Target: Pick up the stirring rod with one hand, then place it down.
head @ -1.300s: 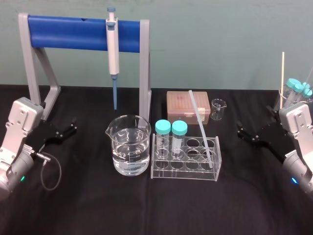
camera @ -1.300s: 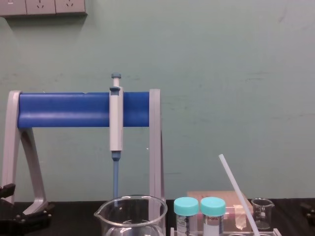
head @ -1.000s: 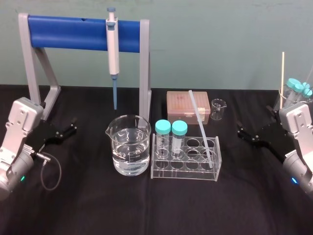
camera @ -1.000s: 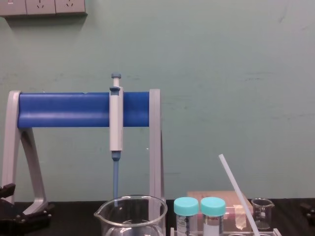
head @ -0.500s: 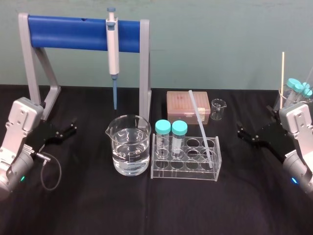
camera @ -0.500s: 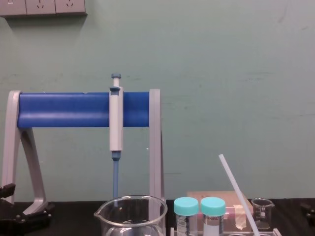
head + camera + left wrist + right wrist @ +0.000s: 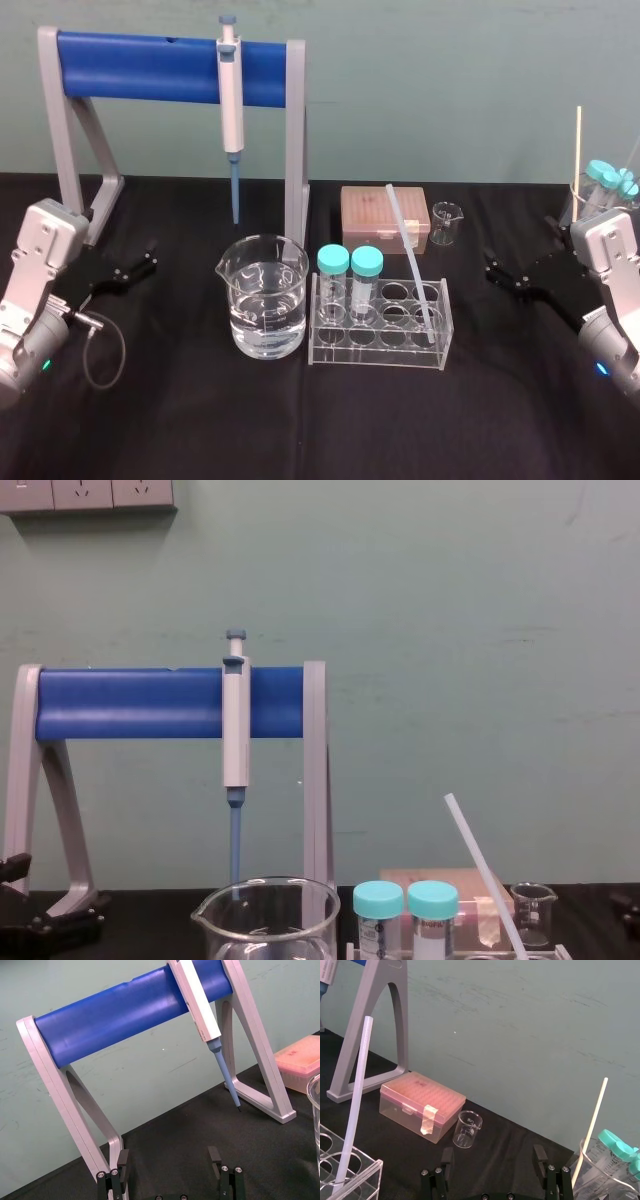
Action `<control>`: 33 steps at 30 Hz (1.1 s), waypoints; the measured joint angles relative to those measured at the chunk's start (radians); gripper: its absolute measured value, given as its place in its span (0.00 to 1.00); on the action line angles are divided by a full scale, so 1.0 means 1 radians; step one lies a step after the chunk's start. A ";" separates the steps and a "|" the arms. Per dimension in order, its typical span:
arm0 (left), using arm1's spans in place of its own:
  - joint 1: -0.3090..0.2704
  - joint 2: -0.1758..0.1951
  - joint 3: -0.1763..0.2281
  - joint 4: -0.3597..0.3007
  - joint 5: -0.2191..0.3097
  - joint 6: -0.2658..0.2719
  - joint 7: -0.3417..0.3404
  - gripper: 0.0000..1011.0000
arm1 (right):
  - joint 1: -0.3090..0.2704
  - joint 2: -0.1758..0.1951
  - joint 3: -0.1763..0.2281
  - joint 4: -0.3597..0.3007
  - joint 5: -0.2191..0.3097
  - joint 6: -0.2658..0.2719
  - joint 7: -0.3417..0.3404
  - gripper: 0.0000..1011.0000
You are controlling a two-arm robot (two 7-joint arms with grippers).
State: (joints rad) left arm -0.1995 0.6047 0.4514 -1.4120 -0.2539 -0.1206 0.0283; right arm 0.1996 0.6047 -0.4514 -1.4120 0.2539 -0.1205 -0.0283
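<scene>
The tube rack (image 7: 548, 954) surrounds the rod's lower end. My right gripper next needs to grab the rod by its upper part (image 7: 470, 842).
The stirring rod (image 7: 410, 255) is a long white translucent rod leaning in the rear right hole of a clear tube rack (image 7: 380, 345) at mid-table; it also shows as the stirring rod (image 7: 354, 1100) and the stirring rod (image 7: 482, 872). My right gripper (image 7: 492, 268) hovers low over the table to the right of the rack, well apart from the rod. In its wrist view the right gripper (image 7: 492, 1155) is open and holds nothing. My left gripper (image 7: 145, 260) rests at the far left beside the stand's foot; the left gripper (image 7: 169, 1157) is open and holds nothing.
A grey stand with a blue bar (image 7: 170, 65) holds a pipette (image 7: 231, 95) at the back. A beaker of water (image 7: 264, 310) stands left of the rack, which holds two teal-capped vials (image 7: 350, 275). Behind sit a pink tip box (image 7: 385, 218) and a small beaker (image 7: 446, 222). A beaker with capped tubes (image 7: 600, 190) stands far right.
</scene>
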 joint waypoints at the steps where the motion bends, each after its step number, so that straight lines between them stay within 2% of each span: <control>1: 0.000 0.000 0.000 0.000 0.000 0.000 0.000 0.99 | 0.000 0.000 0.000 0.000 0.000 0.000 0.000 0.99; 23: 0.000 0.000 0.000 0.000 0.000 0.000 0.000 0.99 | 0.000 -0.002 0.006 0.001 0.007 0.001 0.008 0.99; 26: 0.000 0.000 0.000 0.000 0.000 0.000 0.000 0.99 | 0.000 -0.006 0.028 -0.002 0.048 0.011 0.052 0.99; 27: 0.000 0.000 0.000 0.000 0.000 0.000 0.000 0.99 | 0.002 -0.007 0.041 -0.010 0.082 0.023 0.083 0.99; 28: 0.000 0.000 0.000 0.000 0.000 0.000 0.000 0.99 | 0.002 -0.007 0.041 -0.010 0.082 0.023 0.083 0.99; 30: 0.000 0.000 0.000 0.000 0.000 0.000 0.000 0.99 | 0.007 -0.009 0.068 -0.029 0.157 0.061 0.151 0.99; 31: 0.000 0.000 0.000 0.000 0.000 0.000 0.000 0.99 | 0.007 -0.009 0.068 -0.029 0.157 0.061 0.151 0.99; 33: 0.000 0.000 0.000 0.000 0.000 0.000 0.000 0.99 | 0.012 -0.010 0.087 -0.049 0.216 0.101 0.206 0.99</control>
State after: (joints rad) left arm -0.1995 0.6047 0.4514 -1.4120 -0.2539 -0.1206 0.0283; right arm 0.2120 0.5945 -0.3641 -1.4606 0.4699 -0.0191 0.1780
